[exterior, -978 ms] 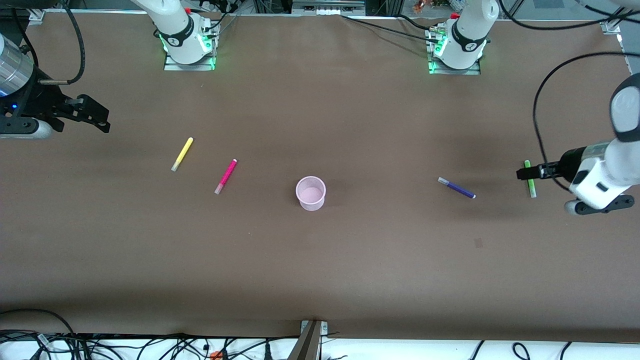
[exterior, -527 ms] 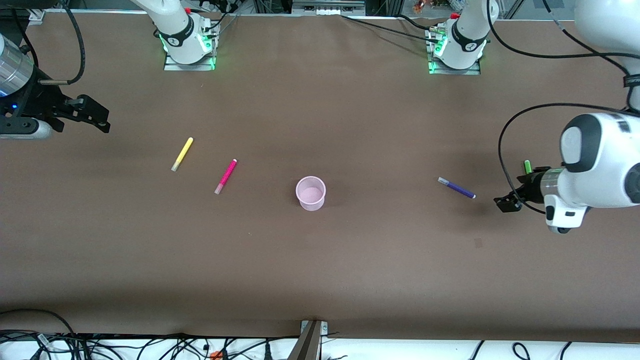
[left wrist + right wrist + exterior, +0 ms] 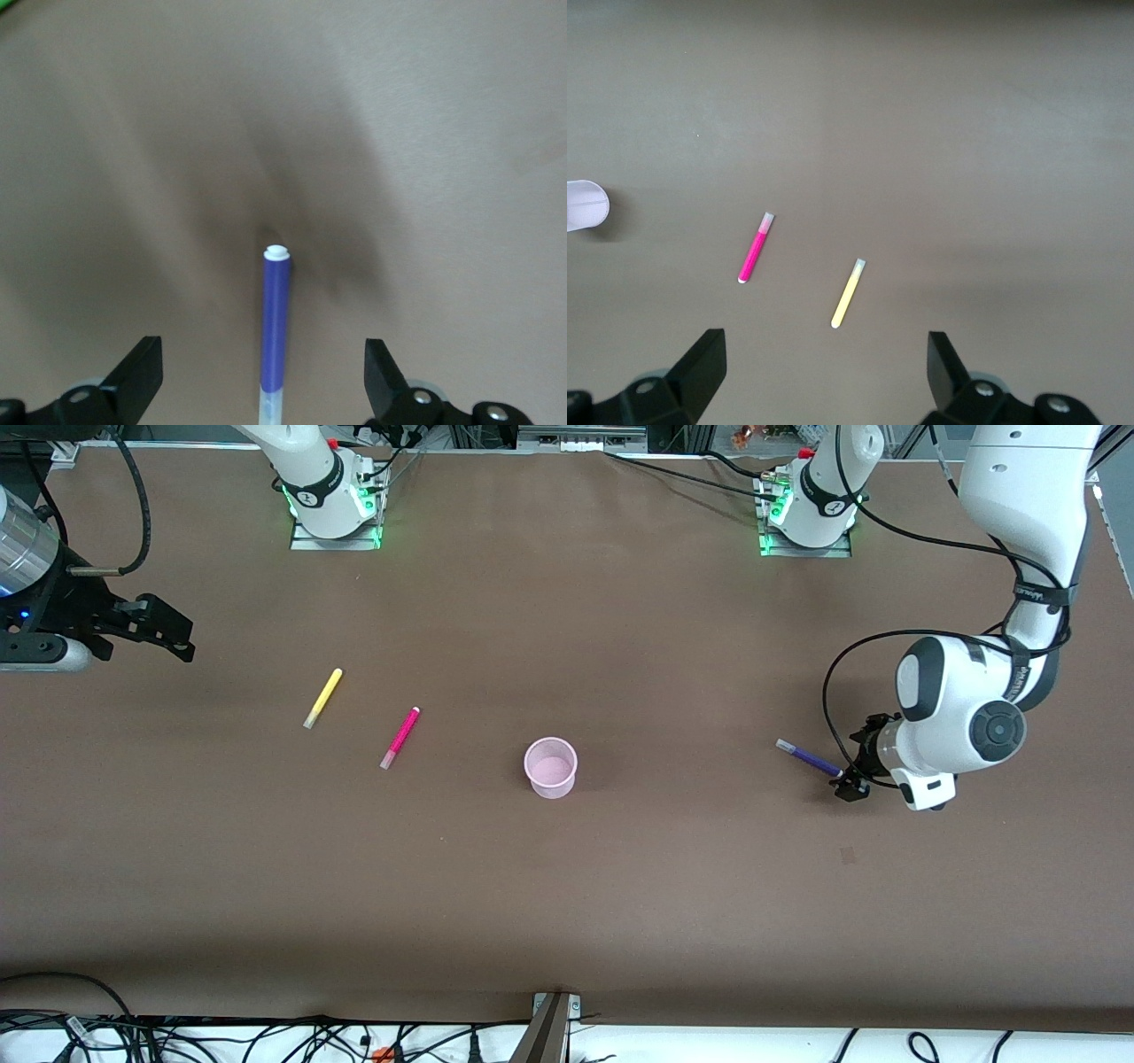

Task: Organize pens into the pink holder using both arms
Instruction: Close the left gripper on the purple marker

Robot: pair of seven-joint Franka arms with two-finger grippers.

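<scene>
The purple pen needs to go into the pink holder (image 3: 550,767). My left gripper will grab the pen's body (image 3: 815,762) next.
The pink holder (image 3: 550,767) stands upright mid-table. The yellow pen (image 3: 322,698) and the magenta pen (image 3: 400,737) lie toward the right arm's end. The purple pen (image 3: 808,759) lies toward the left arm's end. My left gripper (image 3: 852,766) hangs open over the purple pen's end; in the left wrist view the pen (image 3: 275,336) runs between the spread fingers of the gripper (image 3: 263,372). The green pen is hidden under the left arm in the front view, with only a green sliver (image 3: 3,3) showing in the left wrist view. My right gripper (image 3: 182,636) waits open at its table end.
The right wrist view shows the yellow pen (image 3: 848,293), the magenta pen (image 3: 754,248) and the holder's edge (image 3: 585,204) ahead of the open right gripper (image 3: 824,363). The brown table (image 3: 567,886) carries nothing else. Cables lie along its front edge.
The left arm has swung in from its table end, past the green pen, and its gripper now sits over the purple pen's end. The right arm has not moved.
</scene>
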